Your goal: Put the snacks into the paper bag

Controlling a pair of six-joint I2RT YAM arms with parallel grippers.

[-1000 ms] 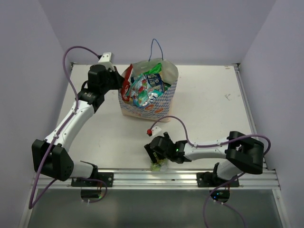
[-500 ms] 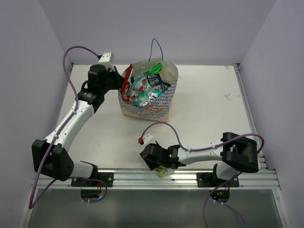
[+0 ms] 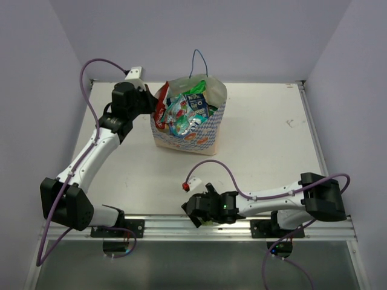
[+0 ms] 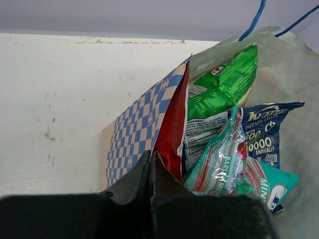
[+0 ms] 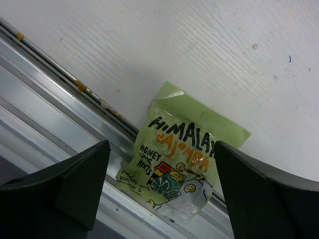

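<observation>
I should grab the small yellow-green sachet by its printed middle (image 5: 174,160) with my right gripper next. The sachet's plain top part then stays free to go into the paper bag.
The paper bag (image 3: 205,130) stands at the back middle of the table with several snacks (image 3: 184,112) in it. My left gripper (image 3: 151,103) is at its left rim, and its jaws (image 4: 151,155) are shut on that rim next to a red packet (image 4: 172,134). Green-white (image 4: 224,84), dark blue (image 4: 264,129) and candy (image 4: 219,159) packets show inside. The yellow-green sachet (image 5: 182,159) lies half on the table's front edge, half on the rail. My right gripper (image 5: 161,145) is open just above it, one finger on each side. In the top view that gripper (image 3: 202,212) hides the sachet.
An aluminium rail (image 5: 60,99) runs along the table's front edge (image 3: 151,225), right under the sachet. A white cable clip with a red tip (image 3: 186,184) sticks up from my right arm. The bag's blue string handle (image 3: 198,60) stands up behind it.
My right gripper has moved towards the front edge and a little right, its elbow swinging right. The sachet has slid closer to the rail. My left arm and the bag have not moved.
</observation>
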